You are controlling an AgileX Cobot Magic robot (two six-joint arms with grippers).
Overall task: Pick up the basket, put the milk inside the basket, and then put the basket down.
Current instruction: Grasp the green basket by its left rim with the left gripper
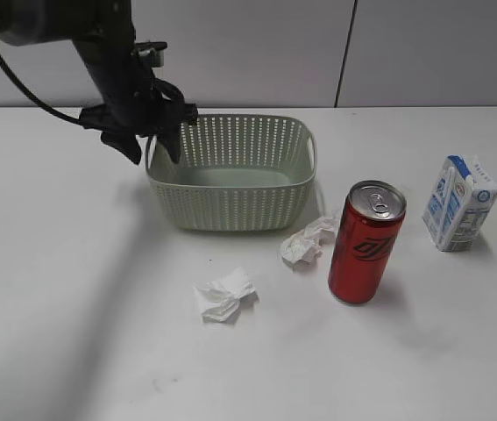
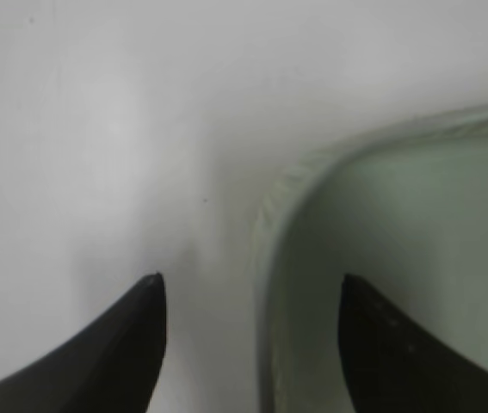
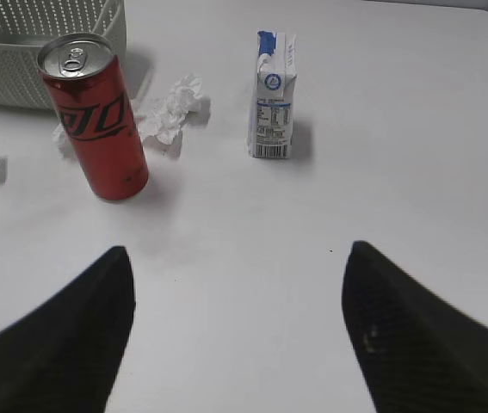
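The basket's body (image 1: pixel 235 206) is far wider than my open fingers, so I need to grab the basket with my left gripper next by the thin rim of its end (image 1: pixel 149 156).
The pale sage-green basket (image 1: pixel 235 182) stands on the white table, back centre-left; its corner also shows in the right wrist view (image 3: pixel 46 52). My left gripper (image 1: pixel 153 147) is open and straddles the basket's left rim (image 2: pixel 269 249), one finger outside the wall and one inside. The white-and-blue milk carton (image 1: pixel 460 203) stands upright at the right; it also shows in the right wrist view (image 3: pixel 272 95). My right gripper (image 3: pixel 239 262) is open and empty above bare table, in front of the carton. The right arm is out of the exterior view.
A tall red soda can (image 1: pixel 366 243) stands between basket and milk; it also shows in the right wrist view (image 3: pixel 95 116). Two crumpled white tissues lie in front of the basket, one (image 1: pixel 223 296) to the left, one (image 1: pixel 308 241) beside the can.
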